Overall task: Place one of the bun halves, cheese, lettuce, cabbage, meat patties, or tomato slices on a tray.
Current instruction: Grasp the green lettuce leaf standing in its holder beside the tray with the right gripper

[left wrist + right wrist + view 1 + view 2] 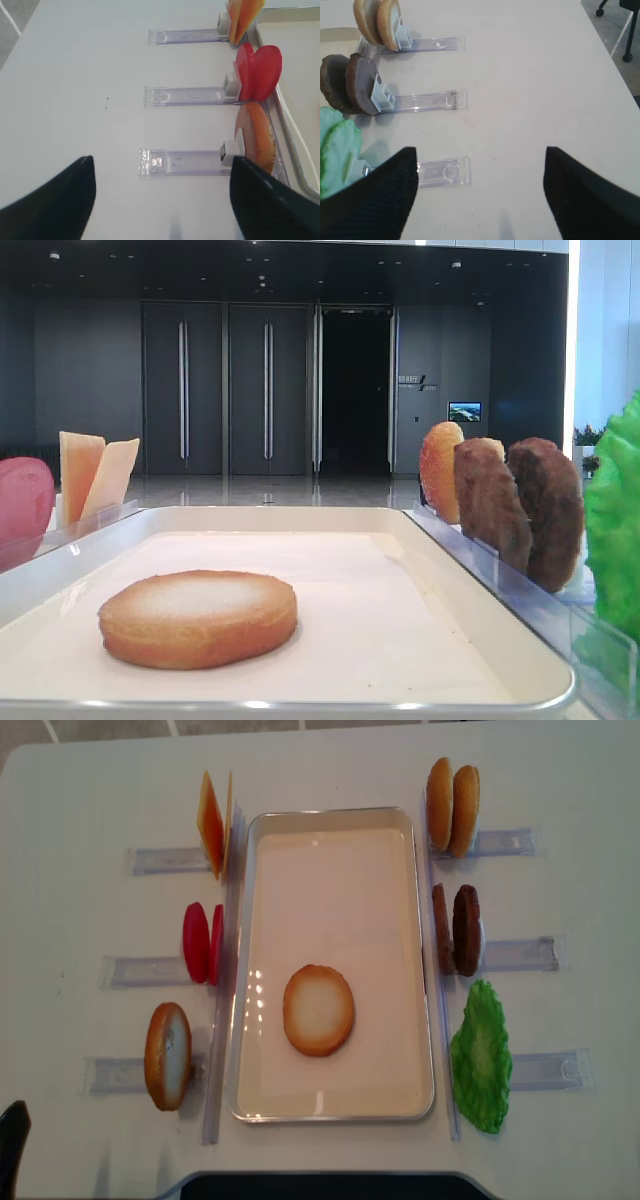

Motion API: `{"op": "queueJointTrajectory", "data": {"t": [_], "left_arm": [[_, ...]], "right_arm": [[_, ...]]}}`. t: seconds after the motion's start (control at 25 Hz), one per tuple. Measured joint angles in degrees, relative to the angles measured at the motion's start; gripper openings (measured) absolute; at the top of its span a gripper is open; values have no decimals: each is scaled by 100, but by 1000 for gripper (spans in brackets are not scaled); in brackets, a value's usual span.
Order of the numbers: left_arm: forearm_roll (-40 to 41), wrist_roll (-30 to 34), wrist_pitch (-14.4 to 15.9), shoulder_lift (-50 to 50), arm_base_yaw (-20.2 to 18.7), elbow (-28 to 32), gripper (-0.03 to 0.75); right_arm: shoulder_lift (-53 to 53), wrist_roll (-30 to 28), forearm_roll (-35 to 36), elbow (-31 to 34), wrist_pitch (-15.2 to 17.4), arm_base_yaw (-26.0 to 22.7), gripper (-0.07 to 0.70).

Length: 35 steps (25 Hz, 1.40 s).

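The robot's right gripper will go to the lettuce next and pinch its free top edge (482,1055), because the clear rack is close around the base of the lettuce.
One flat bun half (318,1010) lies pale face up on the cream tray (335,820). The other bun halves stand in clear racks, one at the near left (257,142) and a pair at the far right (377,22). Cheese (242,15) and tomato slices (257,72) stand left of the tray. Meat patties (350,85) and lettuce (337,150) stand on its right. I cannot tell a cabbage apart from the lettuce. My left gripper (162,190) hovers open over bare table left of the racks. My right gripper (480,180) hovers open right of the lettuce rack, holding nothing.
Clear plastic racks (150,860) stick out from both long sides of the tray, and one (442,172) lies just ahead of the right gripper. The white table's right edge (615,65) has chair wheels beyond it.
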Motion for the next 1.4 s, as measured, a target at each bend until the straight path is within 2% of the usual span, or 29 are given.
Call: {"op": "queueJointTrajectory", "data": {"t": [0.88, 1.16, 1.4], "left_arm": [[0, 0, 0, 0, 0, 0, 640], [0, 0, 0, 0, 0, 0, 640], [0, 0, 0, 0, 0, 0, 640]], "right_arm": [[42, 0, 44, -34, 14, 0, 527], [1301, -10, 256, -179, 221, 0, 527], [2793, -154, 750, -637, 412, 0, 527]]}}
